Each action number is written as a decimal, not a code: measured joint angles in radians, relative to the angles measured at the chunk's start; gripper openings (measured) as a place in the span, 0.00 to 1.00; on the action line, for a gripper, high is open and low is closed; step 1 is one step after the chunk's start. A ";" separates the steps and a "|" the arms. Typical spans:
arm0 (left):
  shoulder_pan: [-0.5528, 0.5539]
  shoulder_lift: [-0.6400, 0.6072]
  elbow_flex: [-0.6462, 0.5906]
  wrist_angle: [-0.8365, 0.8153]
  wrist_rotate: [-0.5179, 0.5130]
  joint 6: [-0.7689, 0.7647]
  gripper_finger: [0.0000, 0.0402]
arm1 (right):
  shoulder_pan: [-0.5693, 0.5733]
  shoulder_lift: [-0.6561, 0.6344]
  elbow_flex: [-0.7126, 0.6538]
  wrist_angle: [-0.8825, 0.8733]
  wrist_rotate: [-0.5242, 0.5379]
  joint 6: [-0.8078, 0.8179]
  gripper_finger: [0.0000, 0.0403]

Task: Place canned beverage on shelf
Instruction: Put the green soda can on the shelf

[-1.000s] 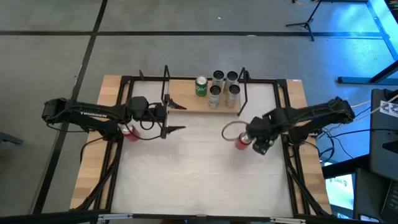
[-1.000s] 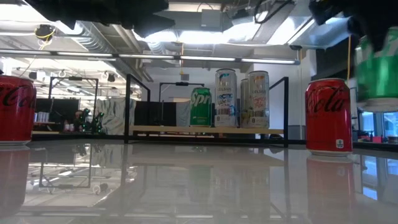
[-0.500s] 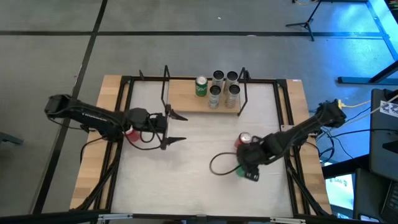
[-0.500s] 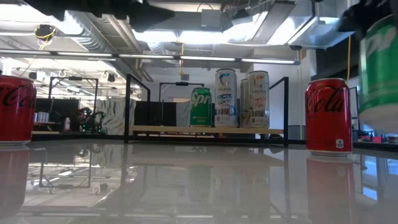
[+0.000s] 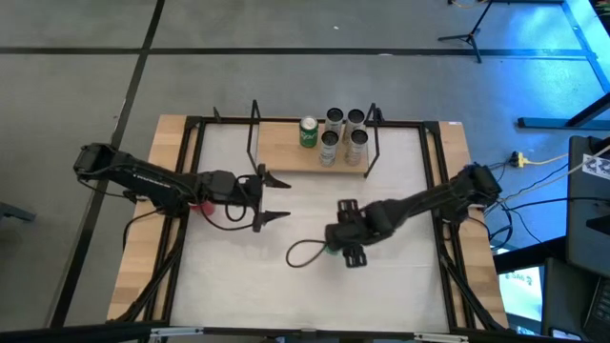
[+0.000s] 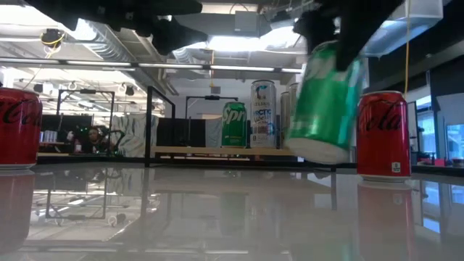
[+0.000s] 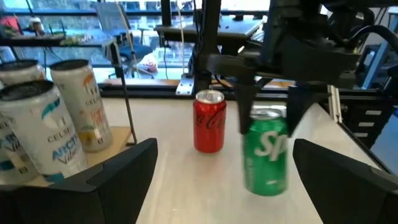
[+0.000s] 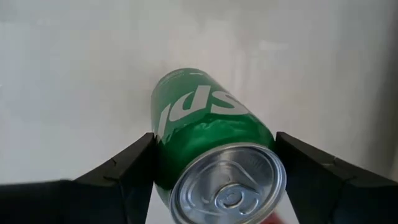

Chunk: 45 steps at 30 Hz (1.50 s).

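Observation:
My right gripper should stay closed: the green can's base (image 8: 179, 78) is tilted above the white table, and the can would drop. I should move the can about 9 cm toward the shelf and lower it about 2 cm first, then let go of it.
A green soda can (image 6: 326, 101) hangs tilted above the middle of the table, with my right gripper (image 5: 338, 240) shut on it. The left wrist view shows the can (image 7: 267, 152) in front of a red can (image 7: 209, 121). The shelf (image 5: 286, 157) lies at the far edge and carries another green can (image 5: 308, 131) and several silver cans (image 5: 343, 133). My left gripper (image 5: 276, 198) stands open left of the middle, pointing level at the held can, with nothing between its fingers. My right gripper pinches the green can by its two opposite sides just under the top rim (image 8: 163, 152), one finger (image 8: 124, 174) on each side. The fingers come steeply from above. The can is lifted clear of the table, its top up and its bottom swung aside.
One red can (image 6: 383, 136) stands on the table's right part and another (image 6: 16, 127) at the left, beside my left arm. Black wire frames (image 5: 374, 138) rise at both shelf ends. A dark cable loop (image 5: 305, 252) hangs beside my right gripper.
My right gripper has carried the green can from the right part of the table toward the left, to its middle, rolling its wrist; the can now hangs tilted. My left gripper has drifted a little toward the near edge and stayed open.

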 joint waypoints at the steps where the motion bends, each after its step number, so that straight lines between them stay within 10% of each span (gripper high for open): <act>1: 0.000 0.000 0.000 -0.009 0.001 -0.007 0.91 | -0.016 0.013 0.014 -0.012 0.008 -0.020 0.69; 17: -0.001 0.000 -0.001 -0.084 0.001 -0.045 0.91 | -0.213 0.104 0.057 -0.104 0.069 -0.125 0.69; 33: -0.001 0.000 -0.001 -0.083 0.002 -0.001 0.91 | -0.197 0.107 0.082 -0.109 0.044 -0.132 0.91; 45: 0.001 0.001 -0.001 -0.058 -0.002 0.019 0.91 | -0.145 -0.244 -0.038 -0.029 0.073 -0.027 0.90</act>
